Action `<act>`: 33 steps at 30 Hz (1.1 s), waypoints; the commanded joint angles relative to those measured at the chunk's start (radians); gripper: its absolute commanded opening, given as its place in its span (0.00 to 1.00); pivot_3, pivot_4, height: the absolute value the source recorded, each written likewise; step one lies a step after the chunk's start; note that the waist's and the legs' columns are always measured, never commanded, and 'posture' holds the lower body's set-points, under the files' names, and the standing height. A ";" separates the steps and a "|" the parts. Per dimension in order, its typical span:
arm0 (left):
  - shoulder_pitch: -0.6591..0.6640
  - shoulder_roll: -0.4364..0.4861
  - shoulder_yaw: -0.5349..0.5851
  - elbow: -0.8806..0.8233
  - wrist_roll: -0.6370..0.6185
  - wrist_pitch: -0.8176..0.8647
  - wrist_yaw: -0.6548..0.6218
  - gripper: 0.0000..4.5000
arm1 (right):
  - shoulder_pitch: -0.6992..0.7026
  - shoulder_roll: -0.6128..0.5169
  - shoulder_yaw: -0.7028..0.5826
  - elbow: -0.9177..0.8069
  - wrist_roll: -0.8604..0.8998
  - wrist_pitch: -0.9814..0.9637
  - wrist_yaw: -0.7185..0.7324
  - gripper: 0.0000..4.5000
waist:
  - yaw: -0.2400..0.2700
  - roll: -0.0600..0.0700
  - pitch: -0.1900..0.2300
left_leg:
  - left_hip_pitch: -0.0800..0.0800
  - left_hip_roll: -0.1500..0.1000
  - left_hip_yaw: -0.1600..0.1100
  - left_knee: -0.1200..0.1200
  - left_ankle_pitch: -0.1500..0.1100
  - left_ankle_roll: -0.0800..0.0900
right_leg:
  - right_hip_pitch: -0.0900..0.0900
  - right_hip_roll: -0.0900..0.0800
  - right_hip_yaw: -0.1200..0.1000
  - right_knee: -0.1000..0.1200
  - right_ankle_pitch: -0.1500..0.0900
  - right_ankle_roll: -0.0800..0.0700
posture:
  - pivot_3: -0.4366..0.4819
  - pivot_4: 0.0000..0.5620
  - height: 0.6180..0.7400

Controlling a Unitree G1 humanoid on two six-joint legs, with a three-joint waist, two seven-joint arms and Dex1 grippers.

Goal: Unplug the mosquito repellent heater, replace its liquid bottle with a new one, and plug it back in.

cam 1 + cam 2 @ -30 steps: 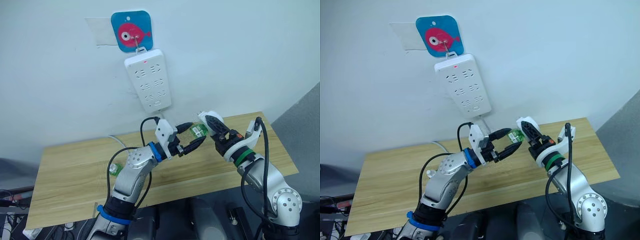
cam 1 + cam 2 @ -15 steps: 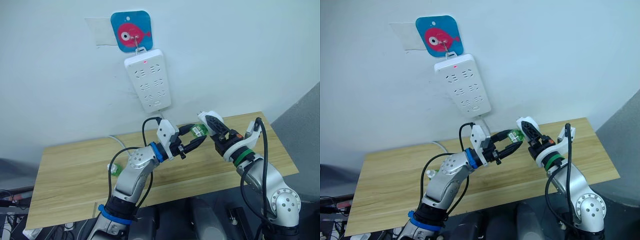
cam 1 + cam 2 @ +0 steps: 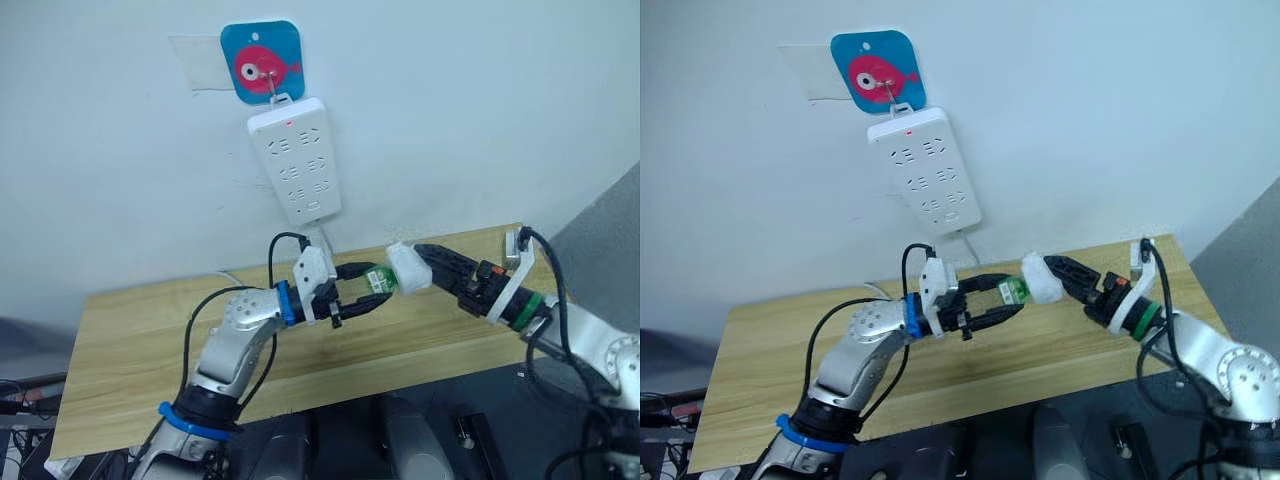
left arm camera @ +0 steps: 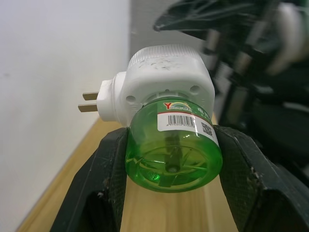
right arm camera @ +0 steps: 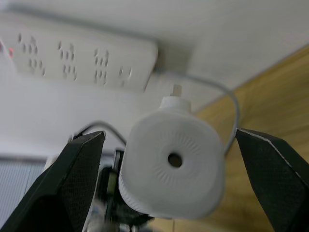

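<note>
I should next grab the heater by its rounded sides with my right gripper. The heater's plug pins then stay free while the green bottle (image 4: 174, 154) comes out.
The mosquito repellent heater (image 3: 408, 269) is a white rounded unit held above the table, its plug prongs (image 4: 89, 101) bare. A green liquid bottle (image 4: 174, 154) sits in its underside. My left gripper (image 3: 362, 287) is shut on the bottle, a black finger (image 4: 106, 179) pressed to each side. My right gripper (image 5: 170, 131) reaches in from the right, open. Its fingers (image 5: 82, 179) stand on either side of the heater's top, which has a round hole (image 5: 174, 160), and a gap shows on both sides.
A long white power strip (image 3: 297, 160) hangs on the wall under a blue fish sign (image 3: 262, 62), a red light lit near its top. Its cord drops onto the wooden table (image 3: 130, 340). The table's right end (image 3: 520, 235) lies below my right arm.
My left gripper has shut on the green bottle and drawn slightly left. My right arm has swung out to the right and now lies more level. Heater and bottle now lie level between the grippers.
</note>
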 commanded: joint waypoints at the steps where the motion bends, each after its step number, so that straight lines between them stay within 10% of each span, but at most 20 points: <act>1: -0.022 0.014 -0.007 -0.014 -0.024 -0.032 -0.071 0.50 | -0.109 -0.116 0.044 0.142 0.025 0.222 0.180 1.00 | 0.001 -0.001 0.001 | 0.000 0.000 0.001 0.000 0.000 0.000 | 0.000 0.000 0.000 0.000 0.000 0.000 | 0.27 0.50 1.00; 33: -0.021 -0.010 -0.033 -0.060 0.011 -0.069 -0.068 0.50 | -0.333 -0.215 0.270 0.365 -0.017 0.413 0.369 1.00 | 0.025 -0.005 0.003 | -0.004 -0.001 -0.003 0.000 -0.003 0.005 | 0.000 -0.006 -0.001 -0.008 0.002 0.001 | 0.33 0.49 1.00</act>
